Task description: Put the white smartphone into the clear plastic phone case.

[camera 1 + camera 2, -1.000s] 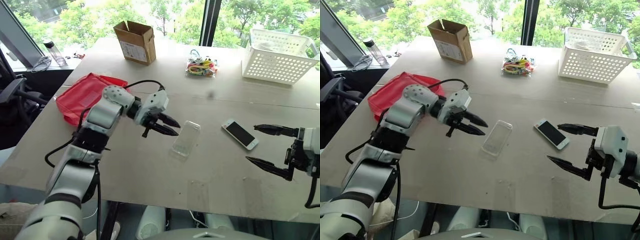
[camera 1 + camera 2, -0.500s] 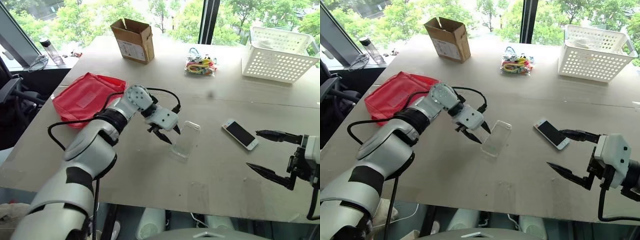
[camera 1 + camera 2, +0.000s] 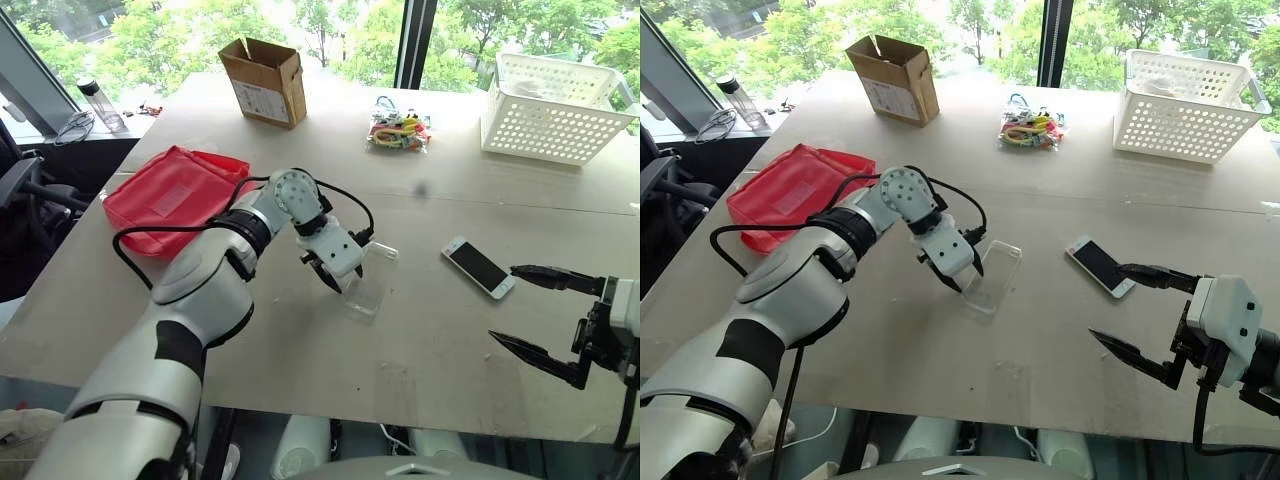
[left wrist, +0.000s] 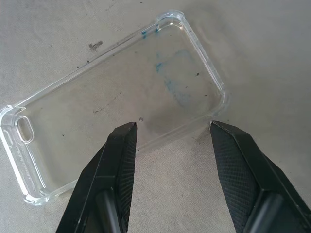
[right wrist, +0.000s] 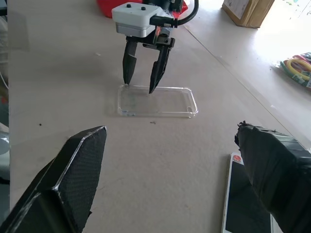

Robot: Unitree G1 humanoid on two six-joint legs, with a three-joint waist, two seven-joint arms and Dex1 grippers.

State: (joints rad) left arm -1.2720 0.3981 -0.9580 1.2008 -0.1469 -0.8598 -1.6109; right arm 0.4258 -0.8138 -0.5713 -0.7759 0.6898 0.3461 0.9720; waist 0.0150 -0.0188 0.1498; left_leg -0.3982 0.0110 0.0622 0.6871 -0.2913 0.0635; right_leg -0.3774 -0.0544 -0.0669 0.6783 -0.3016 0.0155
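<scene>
The case lies flat and only its raised rim stands up, so my left gripper will take hold of the case there next.
The clear plastic phone case lies flat in the middle of the table. My left gripper points steeply down over the case's near long edge, open, with nothing between its fingers. In the left wrist view the case lies just past the two tips. Whether a tip touches the rim I cannot tell. The white smartphone lies screen up to the right of the case. My right gripper hovers just in front of the phone, wide open and empty.
A red pouch lies at the left. At the back stand a cardboard box, a bag of coloured bands and a white basket. A bottle stands off the table's far left corner.
My left gripper has swung from nearly level to pointing down and has sunk to the case's edge. Its opening looks the same. The right gripper has hardly moved.
</scene>
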